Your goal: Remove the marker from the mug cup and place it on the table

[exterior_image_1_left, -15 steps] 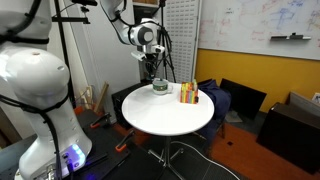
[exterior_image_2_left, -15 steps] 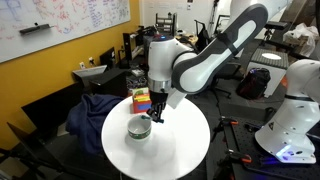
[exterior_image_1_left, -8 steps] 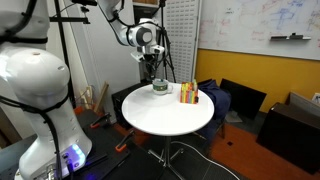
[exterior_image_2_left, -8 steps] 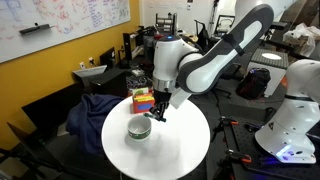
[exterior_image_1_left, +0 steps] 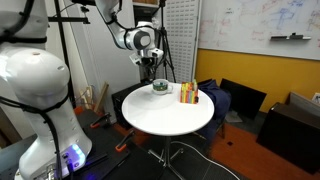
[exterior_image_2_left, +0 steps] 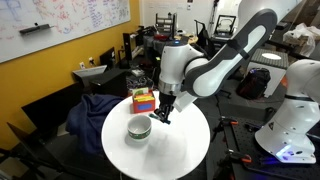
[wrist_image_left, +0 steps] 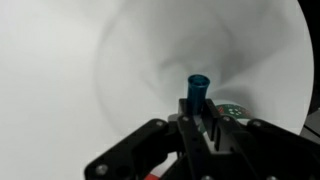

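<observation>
I will let go of the marker soon, as it is already out of the mug and would land on the table by the mug if I opened my gripper.
My gripper is shut on the marker, a short dark blue stick that points away from the jaws over the white table. In both exterior views the gripper hangs above the table, just beside the mug cup. The low greenish mug stands upright on the table. A bit of its dark-green patterned band shows behind the fingers in the wrist view. The marker is hard to see in exterior view 1, but in exterior view 2 it shows as a small dark blue-green stick in the gripper fingers.
A red-yellow-orange striped bundle stands on the table near the mug. A white robot body, chairs with blue cloth and lab clutter surround the table.
The gripper has moved sideways away from above the mug, carrying the marker with it. The mug and the striped bundle have not moved.
</observation>
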Tool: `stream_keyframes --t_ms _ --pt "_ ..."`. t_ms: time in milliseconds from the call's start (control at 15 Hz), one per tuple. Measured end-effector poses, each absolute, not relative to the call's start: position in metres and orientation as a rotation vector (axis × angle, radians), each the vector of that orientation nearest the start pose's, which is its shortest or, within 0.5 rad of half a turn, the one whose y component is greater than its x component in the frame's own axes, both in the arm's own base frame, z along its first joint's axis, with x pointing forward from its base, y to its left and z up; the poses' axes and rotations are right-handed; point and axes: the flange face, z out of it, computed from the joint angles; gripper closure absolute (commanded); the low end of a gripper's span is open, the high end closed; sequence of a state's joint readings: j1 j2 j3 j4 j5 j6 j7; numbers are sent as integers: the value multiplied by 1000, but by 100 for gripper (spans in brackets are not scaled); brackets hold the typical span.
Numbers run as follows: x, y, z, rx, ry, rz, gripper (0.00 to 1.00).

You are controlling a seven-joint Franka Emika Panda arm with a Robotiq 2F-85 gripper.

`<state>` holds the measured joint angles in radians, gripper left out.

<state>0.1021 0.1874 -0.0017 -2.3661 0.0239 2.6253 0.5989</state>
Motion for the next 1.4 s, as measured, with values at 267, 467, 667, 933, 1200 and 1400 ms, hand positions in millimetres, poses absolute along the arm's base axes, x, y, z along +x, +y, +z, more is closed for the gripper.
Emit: stream_keyframes --t_ms 267,467,667,933,1200,1400 --pt "505 43 244 -2968 864 -76 95" --pt "499 32 237 -2935 935 -62 95" --pt "495 19 233 -2902 1028 -45 95" --pt "492 1 230 -2848 1180 -33 95" --pt "491 -13 230 -2801 1295 -32 57" --pt "491 -19 230 -2783 1335 -32 42"
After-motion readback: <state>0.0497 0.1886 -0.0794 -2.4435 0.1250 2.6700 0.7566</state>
